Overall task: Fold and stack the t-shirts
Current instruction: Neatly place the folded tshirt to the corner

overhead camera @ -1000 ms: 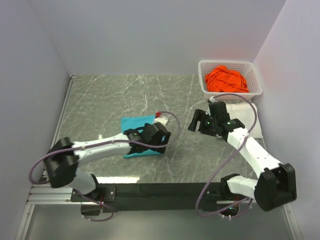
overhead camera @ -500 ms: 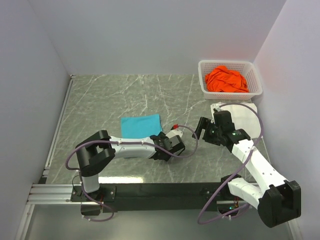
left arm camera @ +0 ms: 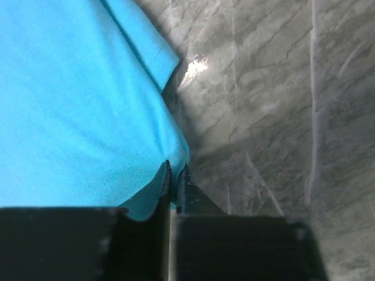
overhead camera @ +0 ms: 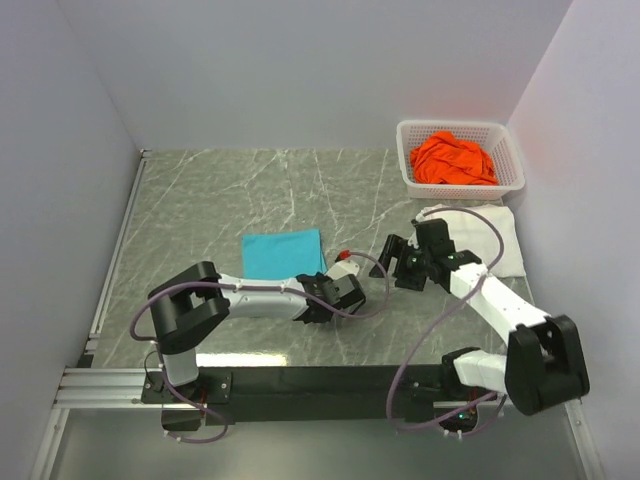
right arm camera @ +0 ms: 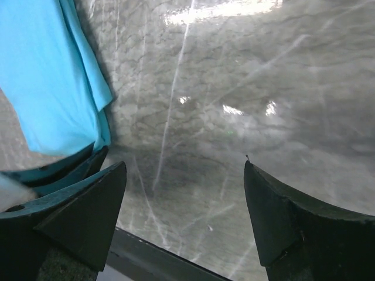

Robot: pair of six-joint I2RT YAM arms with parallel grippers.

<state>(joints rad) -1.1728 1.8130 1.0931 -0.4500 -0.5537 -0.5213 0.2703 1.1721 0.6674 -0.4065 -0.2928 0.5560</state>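
Observation:
My right gripper should next take the folded teal t-shirt's edge (overhead camera: 321, 252) (right arm camera: 94, 67) that faces the white t-shirt, with its layers together. Then I will pull the t-shirt over and stack it there.
The teal t-shirt (overhead camera: 281, 251) lies folded into a flat rectangle in the middle of the table. My left gripper (overhead camera: 317, 286) is at its near right corner. In the left wrist view that gripper (left arm camera: 174, 175) is shut on a pinch of the teal t-shirt (left arm camera: 76, 99) at its edge. My right gripper (overhead camera: 387, 262) hangs open just right of the shirt, with only bare table between its fingertips (right arm camera: 184, 175). The teal t-shirt (right arm camera: 50, 76) shows at the left of that view. A white t-shirt (overhead camera: 492, 238) lies at the right, partly under the right arm. The orange t-shirt (overhead camera: 455, 160) is bunched in the basket.
The white lattice basket (overhead camera: 512, 150) stands at the back right corner. Grey walls close in the table at the left, back and right. A black rail (overhead camera: 320, 382) with both arm bases runs along the near edge.
My left gripper left the top of the teal shirt, came round to its near right corner and closed on the edge. My right gripper moved left toward the shirt, still open.

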